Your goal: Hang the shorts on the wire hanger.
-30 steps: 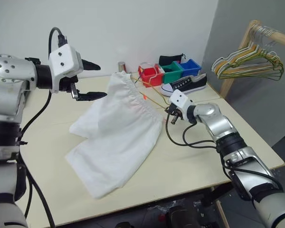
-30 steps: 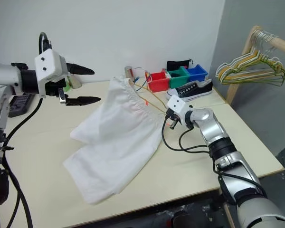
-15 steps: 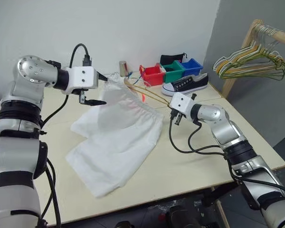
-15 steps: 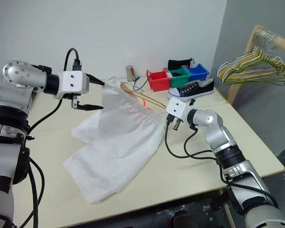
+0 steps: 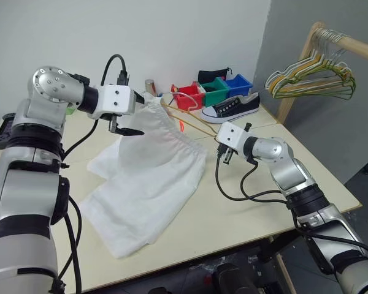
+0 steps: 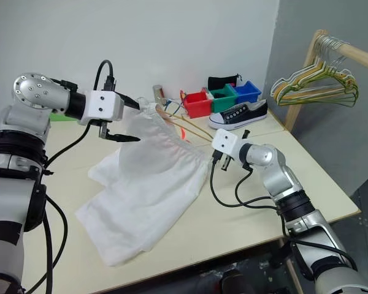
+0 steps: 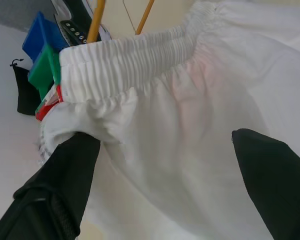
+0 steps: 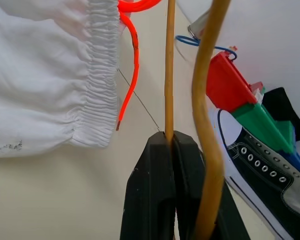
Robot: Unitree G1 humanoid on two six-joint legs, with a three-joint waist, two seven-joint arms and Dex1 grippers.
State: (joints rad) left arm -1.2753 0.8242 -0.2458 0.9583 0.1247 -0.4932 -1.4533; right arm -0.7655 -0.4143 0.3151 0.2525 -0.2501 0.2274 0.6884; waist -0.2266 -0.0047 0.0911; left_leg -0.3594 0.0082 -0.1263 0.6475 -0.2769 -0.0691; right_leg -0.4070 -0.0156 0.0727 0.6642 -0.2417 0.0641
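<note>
My left gripper takes hold of the shorts (image 5: 147, 165) by the raised waistband end (image 5: 152, 103) next, since that end stands up while the shorts' legs lie spread on the table.
The white shorts (image 5: 147, 165) lie spread on the table, their gathered waistband lifted at its far end. The yellow-orange wire hanger (image 5: 193, 124) slants from that raised end down to my right gripper (image 5: 222, 150). In the right wrist view the gripper (image 8: 169, 137) is shut on one of the hanger's thin wires. My left gripper (image 5: 136, 114) is open at the raised waistband corner. In the left wrist view its fingers (image 7: 75, 165) stand wide apart with the waistband (image 7: 135, 60) and cloth between them, not pinched. An orange cord (image 8: 132, 45) hangs by the waistband.
Red, green and blue bins (image 5: 214, 92), a black-and-white sneaker (image 5: 230, 109), a black pouch (image 5: 211, 75) and a metal can (image 5: 150, 86) stand at the table's back. A wooden rack at the right carries a bunch of hangers (image 5: 310, 76). The table's right edge (image 5: 331, 184) is close to my right arm.
My left gripper has rolled and come down and to the right, from left of the shorts to the raised waistband corner. The right gripper has kept its hold and hardly moved. The camera has shifted.
</note>
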